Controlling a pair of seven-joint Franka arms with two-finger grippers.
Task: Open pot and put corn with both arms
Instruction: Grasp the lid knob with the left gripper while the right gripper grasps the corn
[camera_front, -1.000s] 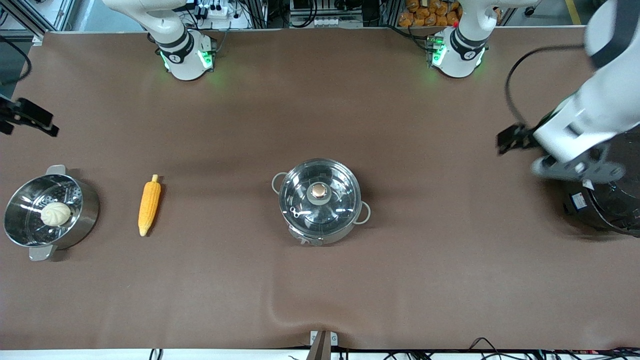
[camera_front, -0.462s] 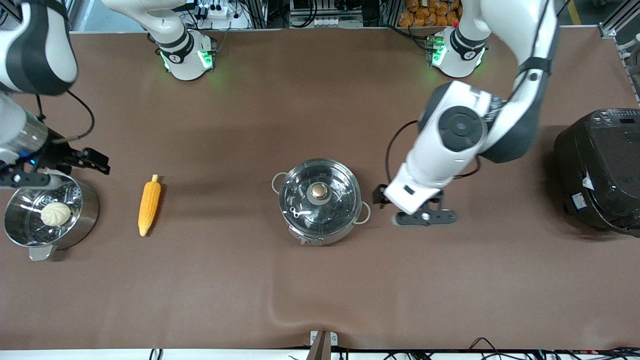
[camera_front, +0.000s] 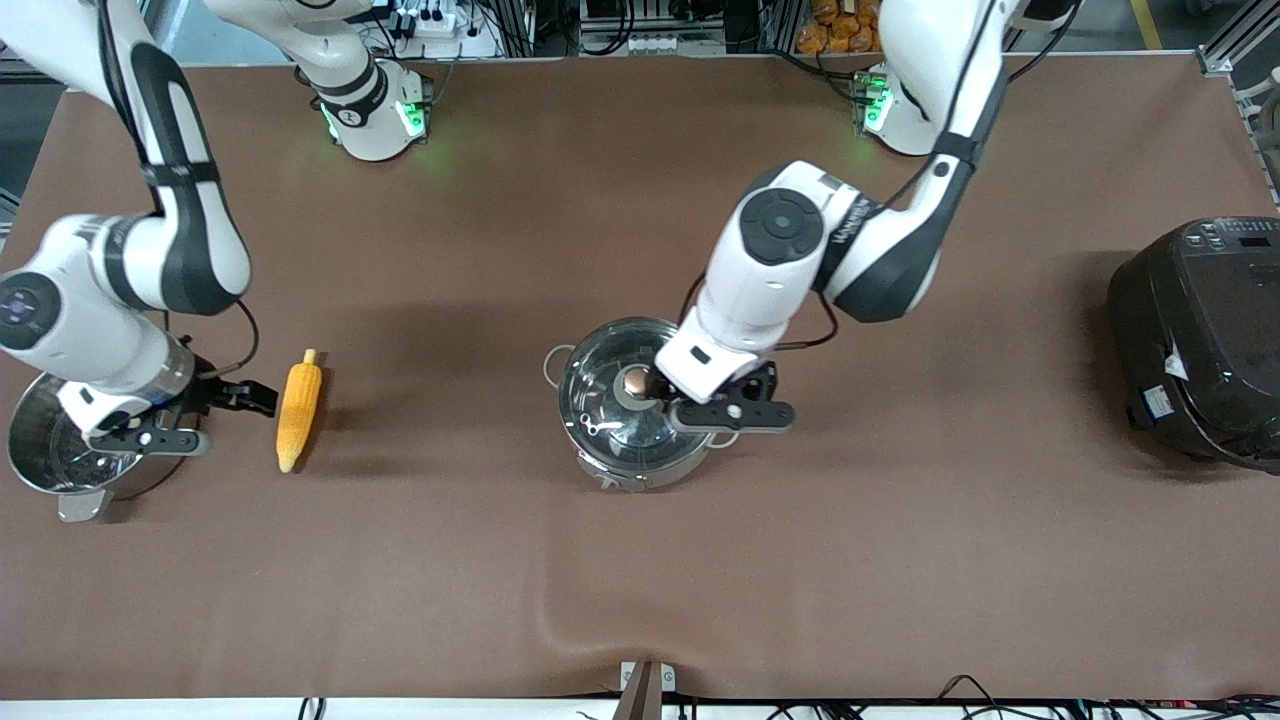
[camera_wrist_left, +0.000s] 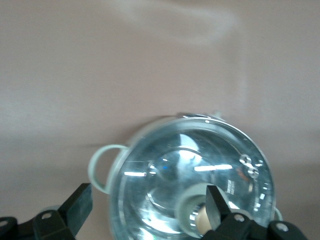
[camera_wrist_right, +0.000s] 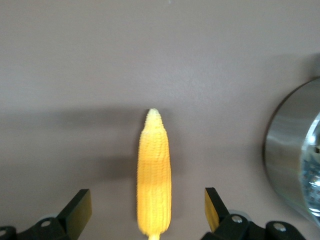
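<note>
I need to grab the glass lid by its copper knob with my left gripper next, to open the pot for the corn.
The pot stands mid-table with its glass lid on; the lid's copper knob shows. My left gripper is open low over the lid. In the left wrist view the right finger is over the lid, and the knob is beside that finger. The corn lies on the table toward the right arm's end. My right gripper is open beside it. In the right wrist view the gripper is above the corn, with a finger on each side.
A steel steamer pot stands at the right arm's end, partly under the right arm; it also shows in the right wrist view. A large black rice cooker stands at the left arm's end.
Both arms have swung in from the table's ends. The left gripper came from near the rice cooker to over the pot lid. The right gripper came down beside the corn.
</note>
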